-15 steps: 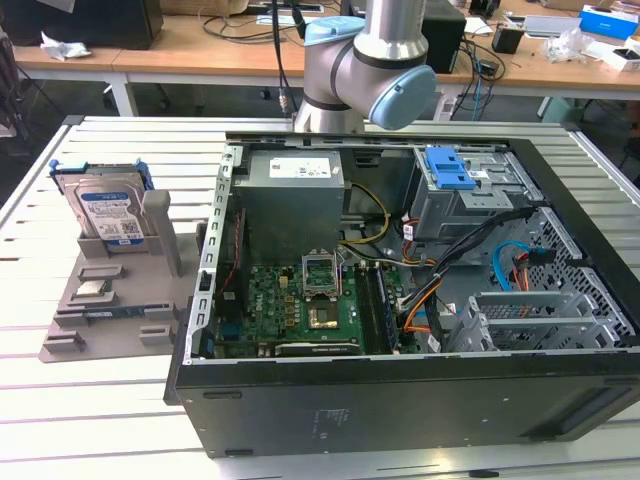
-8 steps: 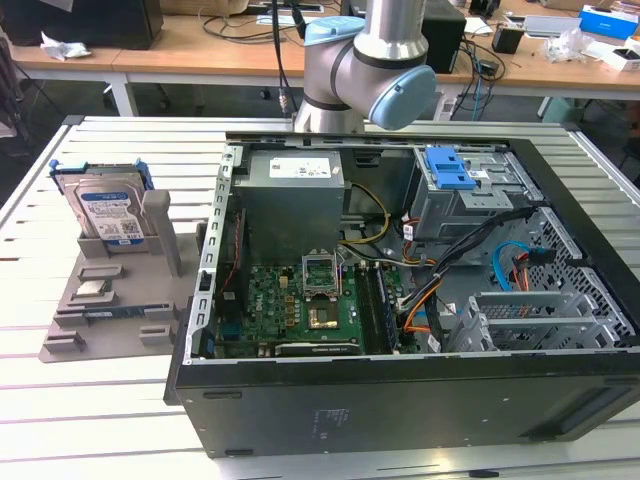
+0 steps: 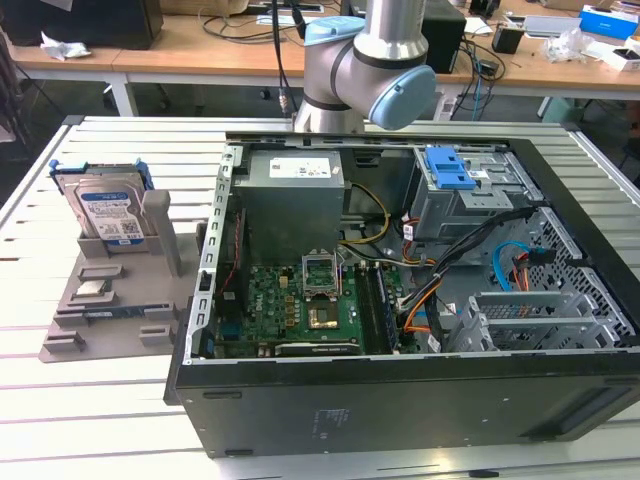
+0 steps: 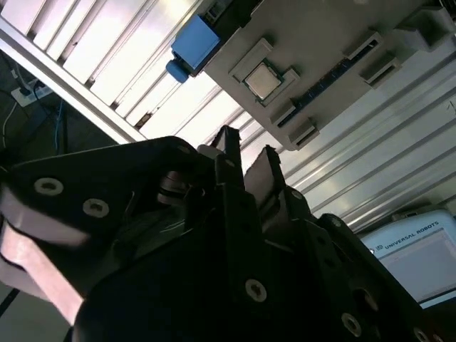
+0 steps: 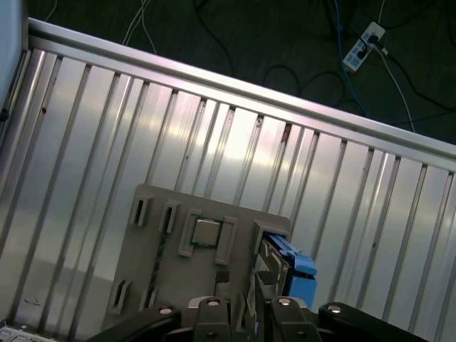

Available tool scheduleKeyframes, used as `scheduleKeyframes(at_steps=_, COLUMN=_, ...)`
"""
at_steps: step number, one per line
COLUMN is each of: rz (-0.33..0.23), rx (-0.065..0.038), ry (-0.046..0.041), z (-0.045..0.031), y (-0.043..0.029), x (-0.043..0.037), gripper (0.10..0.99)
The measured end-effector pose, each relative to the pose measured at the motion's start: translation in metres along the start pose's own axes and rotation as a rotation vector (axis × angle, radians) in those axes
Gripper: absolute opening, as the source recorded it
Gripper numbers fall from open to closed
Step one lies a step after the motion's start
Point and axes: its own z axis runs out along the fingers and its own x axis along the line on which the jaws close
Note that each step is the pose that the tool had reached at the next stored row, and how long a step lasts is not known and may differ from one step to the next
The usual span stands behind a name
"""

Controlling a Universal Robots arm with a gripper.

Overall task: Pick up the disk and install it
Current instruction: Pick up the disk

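The disk's lower part sits between the holder's slot sides, so my gripper should next grab its raised blue-framed end.
The disk stands upright on its edge in a slot at the back of a grey holder, on the exterior view's left; its white-and-blue label faces forward and a blue frame runs round its edges. In the first wrist view the disk shows edge-on from above, just beyond my gripper. The gripper's black fingers stand apart with nothing between them, well above the holder. The second wrist view shows the gripper, with the disk's blue corner just beyond its fingers.
An open computer case lies on the slatted metal table, with a grey power supply box and a blue latch plate on its drive cage. A small square chip sits in the holder. The arm's base rises behind the case.
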Motion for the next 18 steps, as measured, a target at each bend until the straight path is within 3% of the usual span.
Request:
scheduleKeyframes(at_steps=2, rz=0.0, rx=0.0, ry=0.0, z=0.0, y=0.0, x=0.0, gripper=0.416)
scheduleKeyframes(at_steps=3, rz=0.0, rx=0.0, ry=0.0, z=0.0, y=0.0, x=0.0, gripper=0.416)
scheduleKeyframes(at_steps=4, rz=0.0, rx=0.0, ry=0.0, z=0.0, y=0.0, x=0.0, gripper=0.482)
scheduleKeyframes(at_steps=7, rz=0.01, rx=0.0, ry=-0.0004, z=0.0006, y=-0.0001, x=0.0, gripper=0.482)
scheduleKeyframes(at_steps=9, rz=0.072, rx=0.002, ry=-0.0032, z=0.0036, y=-0.0002, x=0.0001, gripper=0.482)
scheduleKeyframes(at_steps=11, rz=0.099, rx=0.002, ry=-0.0044, z=0.0067, y=-0.0012, x=0.0004, gripper=0.482)
scheduleKeyframes(at_steps=15, rz=0.167, rx=0.0, ry=-0.0082, z=0.0201, y=-0.0078, x=0.0023, gripper=0.482)
scheduleKeyframes(at_steps=18, rz=0.2, rx=0.001, ry=-0.01, z=0.0262, y=-0.0105, x=0.0031, gripper=0.482)
